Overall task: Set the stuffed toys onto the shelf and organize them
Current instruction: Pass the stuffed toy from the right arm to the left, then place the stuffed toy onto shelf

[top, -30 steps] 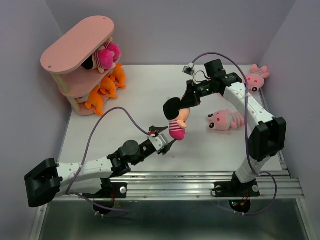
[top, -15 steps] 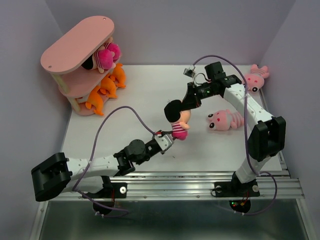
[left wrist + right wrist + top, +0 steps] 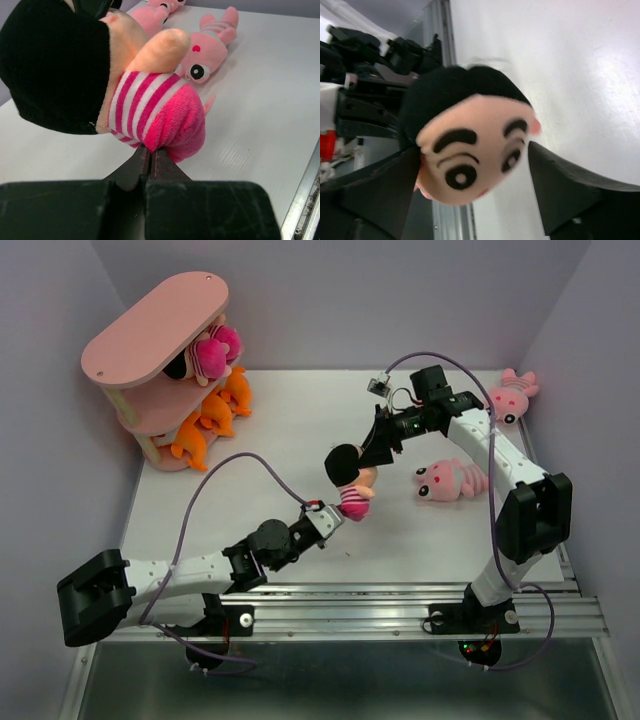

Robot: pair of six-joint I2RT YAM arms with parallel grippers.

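Observation:
My left gripper's fingers pinch the magenta bottom (image 3: 352, 511) (image 3: 159, 144) and my right gripper's fingers are open, so if I lifted now, the doll would come up with my left gripper.
A peach-faced doll (image 3: 350, 480) with black hair and magenta striped clothes hangs above the table's middle. My left gripper (image 3: 335, 512) is shut on the doll's magenta bottom (image 3: 172, 125), its jaws pinching the plush from below. My right gripper (image 3: 362, 458) is open, its fingers (image 3: 385, 195) spread wide on either side of the doll's head (image 3: 470, 150). The pink shelf (image 3: 150, 325) stands at the back left. It holds two more dolls on the middle tier and orange toys (image 3: 205, 415) on the lower one.
Three light pink striped animals lie on the table at the right, one (image 3: 452, 480) near the right arm, one mostly hidden beneath it and one (image 3: 512, 395) by the back right corner. A metal rail (image 3: 400, 600) runs along the near edge. Purple walls close in the table.
My left gripper sank slightly and shut on the doll's magenta bottom. My right gripper, shut on the head before, has opened wide. The doll shifted slightly.

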